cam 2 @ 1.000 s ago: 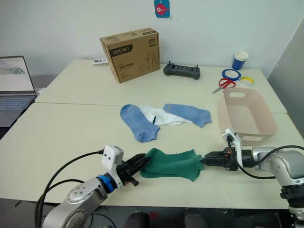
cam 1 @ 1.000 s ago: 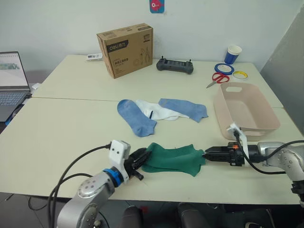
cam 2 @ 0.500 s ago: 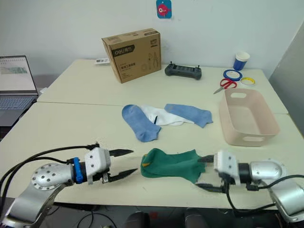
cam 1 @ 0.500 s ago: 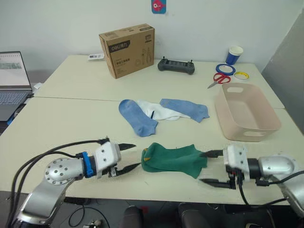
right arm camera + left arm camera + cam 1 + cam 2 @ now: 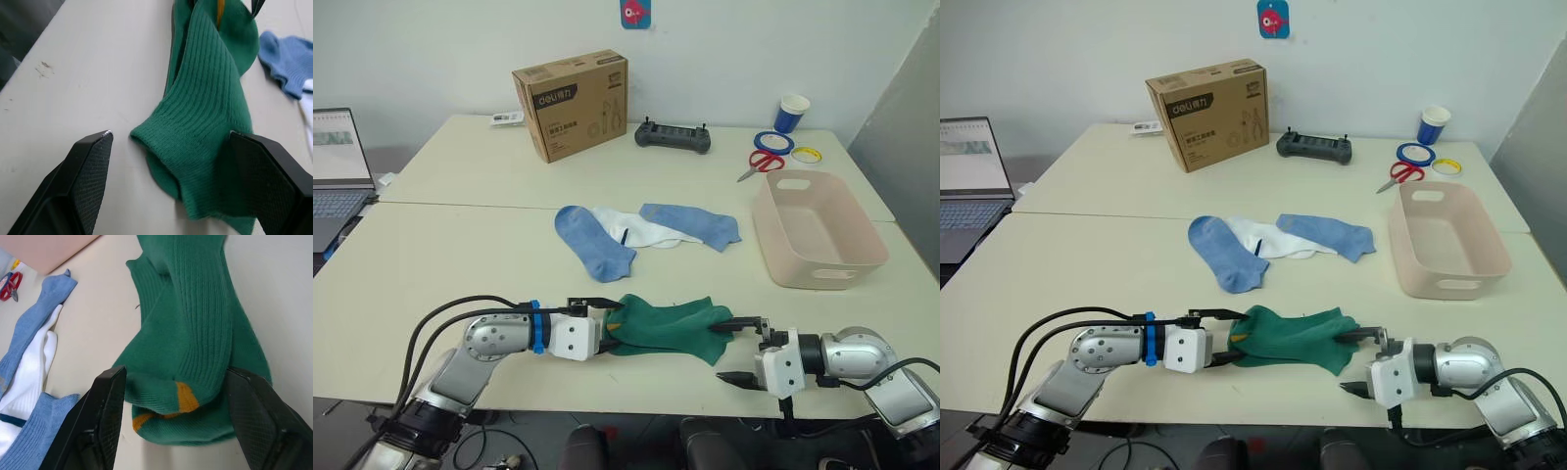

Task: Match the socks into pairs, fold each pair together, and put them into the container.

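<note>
My left gripper is to grab the upper green sock's yellow-marked end next, so it can move that sock off the lower one.
Two dark green socks with yellow marks lie stacked near the table's front edge. My left gripper is open, its fingers straddling their left end. My right gripper is open too, with its fingers on either side of the ribbed right end. Farther back lie two light blue socks, with a white sock between them. The pale pink container stands at the right and nothing shows inside it.
At the back of the table are a brown cardboard box, a black controller, red scissors, tape rolls and a blue cup. A laptop sits at the far left.
Both grippers opened wider at the green socks' ends. They are now still open and straddle those ends.
</note>
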